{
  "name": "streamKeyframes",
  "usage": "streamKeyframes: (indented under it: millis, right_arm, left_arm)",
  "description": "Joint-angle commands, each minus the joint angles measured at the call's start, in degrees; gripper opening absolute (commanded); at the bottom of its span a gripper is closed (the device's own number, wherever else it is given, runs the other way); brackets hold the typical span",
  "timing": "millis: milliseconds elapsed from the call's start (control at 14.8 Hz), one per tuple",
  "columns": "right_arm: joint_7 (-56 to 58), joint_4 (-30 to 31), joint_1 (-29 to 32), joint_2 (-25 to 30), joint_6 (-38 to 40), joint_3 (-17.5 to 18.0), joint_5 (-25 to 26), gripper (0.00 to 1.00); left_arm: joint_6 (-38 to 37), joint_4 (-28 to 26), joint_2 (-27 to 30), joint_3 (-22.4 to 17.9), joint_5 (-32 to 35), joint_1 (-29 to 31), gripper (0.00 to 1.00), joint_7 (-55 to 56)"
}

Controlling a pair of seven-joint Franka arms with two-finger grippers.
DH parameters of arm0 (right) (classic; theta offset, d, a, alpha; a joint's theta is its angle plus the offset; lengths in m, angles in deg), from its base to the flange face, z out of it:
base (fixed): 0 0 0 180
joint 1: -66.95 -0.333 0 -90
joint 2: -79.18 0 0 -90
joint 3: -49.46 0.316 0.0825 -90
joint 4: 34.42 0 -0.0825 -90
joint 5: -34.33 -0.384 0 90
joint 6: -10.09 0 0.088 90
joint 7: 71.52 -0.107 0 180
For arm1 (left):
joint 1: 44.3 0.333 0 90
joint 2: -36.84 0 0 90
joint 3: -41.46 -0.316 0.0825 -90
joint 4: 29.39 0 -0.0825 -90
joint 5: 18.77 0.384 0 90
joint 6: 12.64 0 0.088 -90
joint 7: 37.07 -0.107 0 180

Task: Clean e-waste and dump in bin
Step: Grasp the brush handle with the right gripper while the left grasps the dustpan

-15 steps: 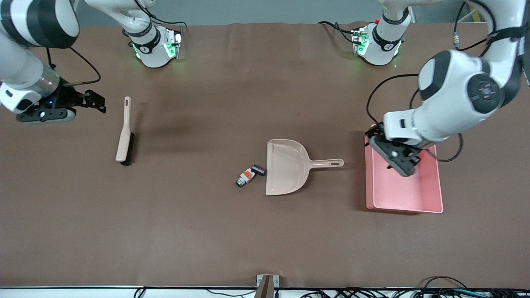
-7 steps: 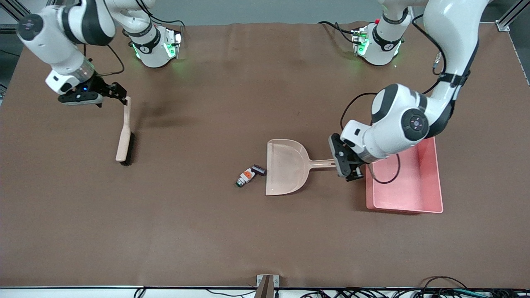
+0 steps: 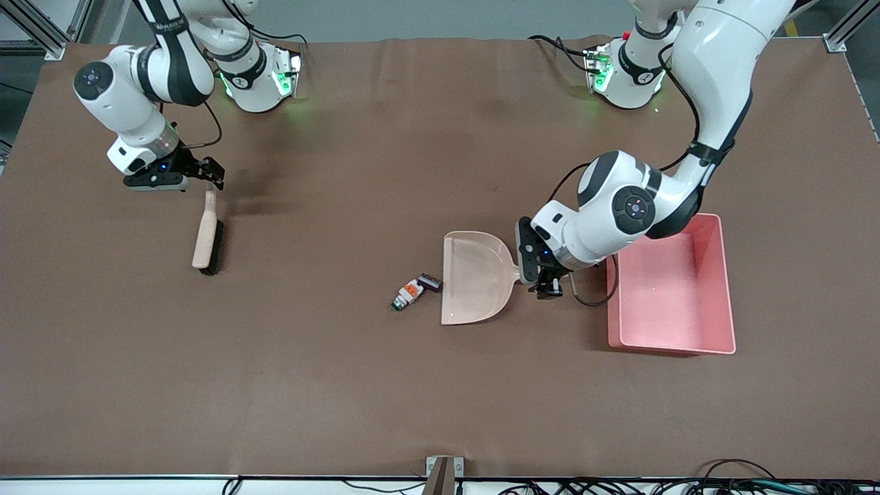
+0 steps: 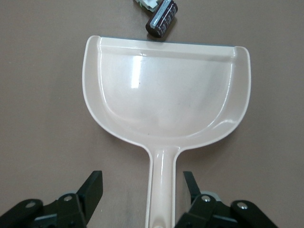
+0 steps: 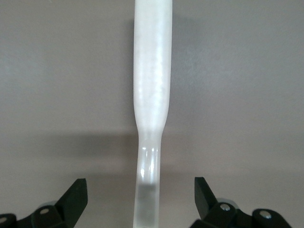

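The right gripper grips the brush by its narrow handle tip (image 3: 211, 196) next, so that the brush's black bristles stay free to sweep the e-waste (image 3: 414, 291).
The e-waste (image 3: 414, 291), a small white-grey piece with orange, green and a black end, lies on the table just off the mouth of a beige dustpan (image 3: 474, 278). In the left wrist view its black end (image 4: 161, 20) shows past the pan's lip (image 4: 166, 47). My left gripper (image 3: 546, 275) is low over the dustpan handle (image 4: 164, 190), open, one finger on each side and neither touching it. The pink bin (image 3: 670, 295) stands beside it, toward the left arm's end. My right gripper (image 3: 212, 175) is open, straddling the tip of a brush handle (image 5: 151, 95).
The brush (image 3: 206, 237), beige with black bristles, lies toward the right arm's end of the brown table. A small metal bracket (image 3: 443, 471) sits at the table edge nearest the front camera. Cables trail along that edge.
My left arm swung from over the bin down to the dustpan handle, and its jaws narrowed. My right arm moved in and lowered over the brush handle's tip. Nothing on the table shifted.
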Motion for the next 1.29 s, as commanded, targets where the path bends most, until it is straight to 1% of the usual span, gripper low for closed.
streamKeyframes:
  millis: [0, 68, 136, 271, 407, 542, 746, 881, 1017, 1153, 1220]
  right_arm:
    - [1.17, 3.77, 0.6, -0.58, -2.89, 0.28, -0.03, 0.97]
    - [1.17, 3.77, 0.6, -0.85, -2.8, 0.28, -0.03, 0.95]
    - [1.08, 3.77, 0.6, -0.85, -2.54, 0.28, -0.03, 0.89]
    - [0.99, 3.68, 0.6, -0.77, -2.18, 0.28, -0.03, 0.83]
    - [1.08, 3.6, 0.69, -0.77, -2.18, 0.28, -0.03, 0.7]
    - [0.99, 3.51, 0.69, -0.77, -2.18, 0.28, -0.03, 0.6]
    - [0.9, 3.6, 0.78, -0.85, -2.36, 0.28, -0.03, 0.54]
    - [0.9, 3.51, 0.69, -1.64, -2.88, 0.28, -0.03, 0.53]
    - [0.9, 3.24, 0.6, -2.0, -2.97, 0.37, -0.03, 0.47]
    - [0.9, 2.98, 0.69, -3.13, -3.41, 0.37, -0.03, 0.46]
    - [0.9, 2.98, 0.69, -3.75, -4.55, 0.37, -0.03, 0.46]
  left_arm:
    - [3.3, -0.36, -2.11, 0.29, 1.92, 0.21, 0.76, -0.79]
    - [3.48, -0.36, -2.9, 0.29, 2.36, 0.2, 0.75, -0.18]
    - [3.4, -0.45, -3.78, 0.29, 2.37, 0.2, 0.73, 0.08]
    - [3.4, -0.54, -4.75, 0.29, 2.54, 0.29, 0.73, 0.0]
    - [3.22, -0.8, -4.93, 0.29, 2.54, 0.2, 0.73, 0.09]
    - [3.05, -1.24, -4.93, 0.29, 2.54, 0.2, 0.72, 0.0]
    - [3.05, -1.07, -4.93, 0.29, 3.67, -0.32, 0.59, 0.0]
    - [3.05, -0.98, -4.93, 0.29, 4.74, -0.5, 0.46, 0.0]
    - [3.05, -0.89, -4.93, 0.29, 5.09, -0.5, 0.38, 0.0]
    - [3.05, -0.71, -4.93, 0.29, 5.62, -0.59, 0.32, 0.0]
    - [3.05, -0.63, -5.01, 0.29, 5.62, -0.59, 0.25, 0.0]
